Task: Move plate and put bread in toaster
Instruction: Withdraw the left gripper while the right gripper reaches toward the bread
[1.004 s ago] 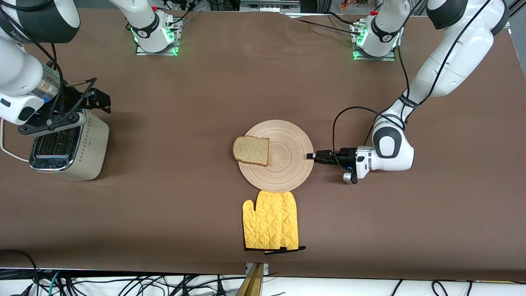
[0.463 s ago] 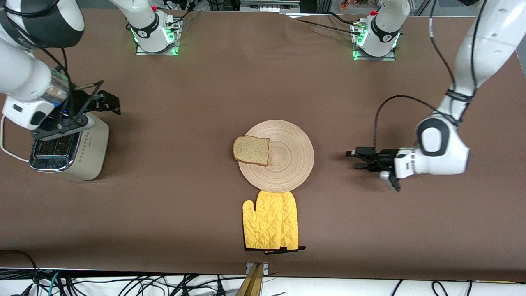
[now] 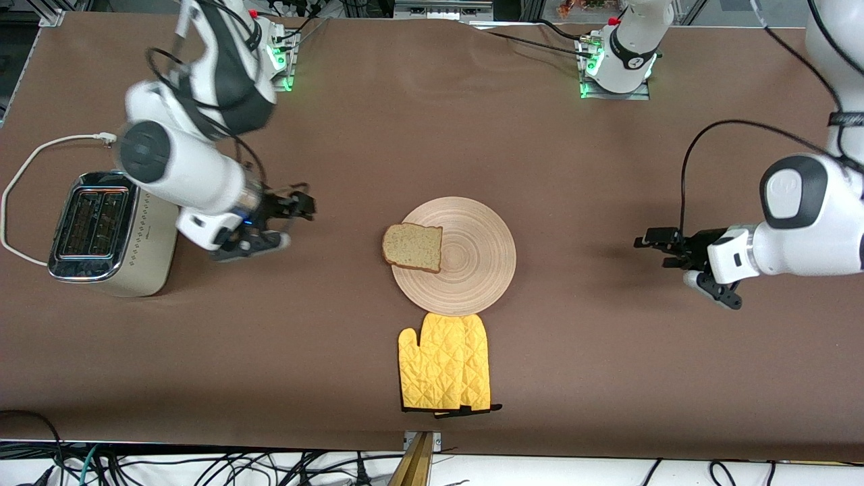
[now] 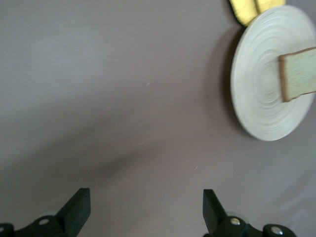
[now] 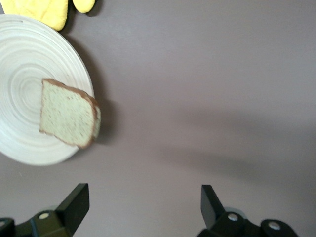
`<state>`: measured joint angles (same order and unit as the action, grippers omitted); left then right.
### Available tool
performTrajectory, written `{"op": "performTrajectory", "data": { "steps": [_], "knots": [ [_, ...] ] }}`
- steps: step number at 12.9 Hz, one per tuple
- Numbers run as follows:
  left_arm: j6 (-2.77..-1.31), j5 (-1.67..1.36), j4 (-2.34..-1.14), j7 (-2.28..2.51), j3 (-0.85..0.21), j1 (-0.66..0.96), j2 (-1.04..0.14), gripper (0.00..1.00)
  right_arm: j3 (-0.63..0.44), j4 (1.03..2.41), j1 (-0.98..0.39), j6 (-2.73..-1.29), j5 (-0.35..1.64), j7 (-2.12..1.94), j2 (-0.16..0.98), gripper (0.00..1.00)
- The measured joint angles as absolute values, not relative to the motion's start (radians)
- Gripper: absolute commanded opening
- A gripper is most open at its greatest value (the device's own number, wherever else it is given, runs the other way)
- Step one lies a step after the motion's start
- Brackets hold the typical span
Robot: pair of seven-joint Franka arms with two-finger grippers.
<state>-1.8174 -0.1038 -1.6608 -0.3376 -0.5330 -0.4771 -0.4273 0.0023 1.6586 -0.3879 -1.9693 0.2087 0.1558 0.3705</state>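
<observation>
My right gripper needs to put the bread in the toaster (image 3: 145, 253), so next it should grab the bread (image 3: 412, 247) by its crust edge that hangs over the plate.
The round light-wood plate (image 3: 476, 260) lies mid-table. The bread (image 3: 412, 247), a speckled tan slice, rests on the plate's edge toward the right arm's end and overhangs it slightly. The cream toaster (image 3: 145, 253) stands at the right arm's end with both slots showing. My right gripper (image 3: 305, 206) is open and empty, high over bare table between toaster and plate. My left gripper (image 3: 652, 250) is open and empty, off the plate toward the left arm's end. The right wrist view shows the bread (image 5: 66, 113) on the plate (image 5: 24, 64). The left wrist view shows the plate (image 4: 256, 84) and the bread (image 4: 298, 74).
A yellow oven mitt (image 3: 445, 368) lies just nearer the front camera than the plate, touching its rim. The toaster's white cord (image 3: 27, 162) loops beside it. Brown table lies bare around both grippers (image 4: 146, 210) (image 5: 144, 207).
My left gripper left the plate's rim, opened and drew back toward its own end. My right arm swung from over the toaster down to the table between toaster and plate.
</observation>
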Motion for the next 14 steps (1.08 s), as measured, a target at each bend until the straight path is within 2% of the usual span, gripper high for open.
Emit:
{"op": "performTrajectory", "data": {
  "steps": [2,5,8,11,14],
  "knots": [
    [-1.716,0.008,-1.62,-0.229,-0.541,-0.45,-0.33,1.0,0.004,1.695,-0.412,-2.102,0.295,0.166,0.435,1.0],
    [-1.564,0.039,-1.513,-0.2,-0.516,-0.432,-0.245,1.0,0.028,1.785,-0.453,-2.345,0.404,0.181,0.505,1.0],
    [-1.549,0.039,-1.495,-0.2,-0.317,-0.256,-0.174,1.0,0.058,1.892,-0.515,-2.542,0.419,0.267,0.523,1.0],
    [-1.547,0.034,-1.538,-0.171,-0.125,-0.061,-0.104,1.0,0.06,1.907,-0.528,-2.574,0.426,0.303,0.525,0.99],
    [-1.637,0.016,-1.667,-0.093,-0.021,0.032,-0.024,1.0,0.055,1.894,-0.513,-2.574,0.487,0.301,0.53,0.88]
  ]
}}
